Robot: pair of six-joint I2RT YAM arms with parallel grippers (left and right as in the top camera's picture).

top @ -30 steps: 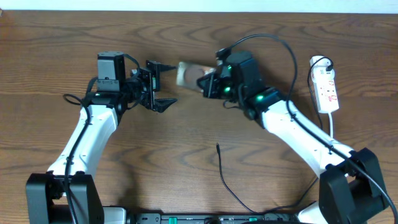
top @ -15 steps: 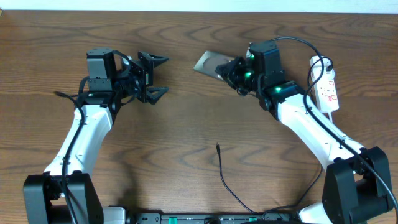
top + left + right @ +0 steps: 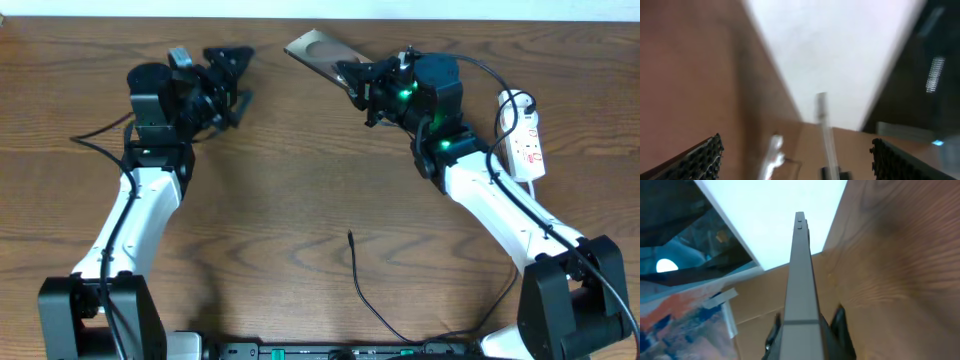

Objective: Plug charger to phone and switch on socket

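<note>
Table shows between the phone's loose end (image 3: 300,48) and my open fingers. I will move my left gripper toward that end before it closes on the phone.
My right gripper (image 3: 357,80) is shut on the phone (image 3: 318,52), a flat silver-grey slab held in the air near the table's far edge. In the right wrist view the phone (image 3: 800,290) shows edge-on between the fingers (image 3: 805,335). My left gripper (image 3: 232,72) is open and empty at the far left, raised and pointing right; its wrist view is blurred, with both finger pads (image 3: 795,160) wide apart. The black charger cable (image 3: 362,290) lies on the table at the near middle, its tip (image 3: 350,235) free. The white socket strip (image 3: 526,142) lies at the far right.
The socket's white cord (image 3: 533,215) runs toward the near right. The wooden table's far edge (image 3: 300,18) meets a white wall just behind both grippers.
My right gripper has lifted the phone and swung it toward the far edge, turning it. My left gripper has risen and moved back and left.
</note>
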